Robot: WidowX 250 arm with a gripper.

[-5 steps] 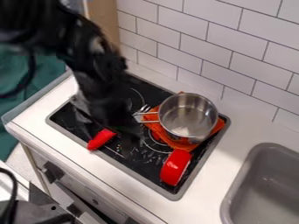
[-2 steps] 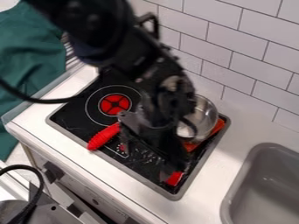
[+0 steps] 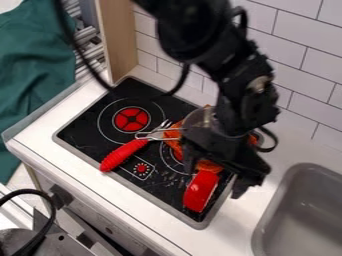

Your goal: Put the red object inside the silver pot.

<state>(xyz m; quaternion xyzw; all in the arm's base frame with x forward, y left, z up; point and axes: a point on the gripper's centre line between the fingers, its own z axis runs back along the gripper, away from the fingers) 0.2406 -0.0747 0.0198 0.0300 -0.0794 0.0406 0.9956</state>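
Observation:
My gripper is going to put the red object inside the silver pot (image 3: 195, 120), so it will grab the red object by its rounded body next.
In the camera view the black gripper (image 3: 217, 175) hangs over the right part of the stove, its two fingers spread apart. The red object (image 3: 199, 192), a rounded block, lies on the black stovetop just below and left of the gripper. Behind the arm stands the silver pot (image 3: 195, 120); its left rim and wire handle show, while the arm covers most of the rest, including its inside. The pot rests on an orange cloth (image 3: 172, 134).
A fork with a red ribbed handle (image 3: 123, 155) lies on the stove (image 3: 87, 129), its tines near the pot's handle. The grey sink (image 3: 304, 210) is at the right, a tiled wall behind.
The arm has swung right, from over the left burner across the stove to over its right edge. The fork, now uncovered, and the red object lie where they were.

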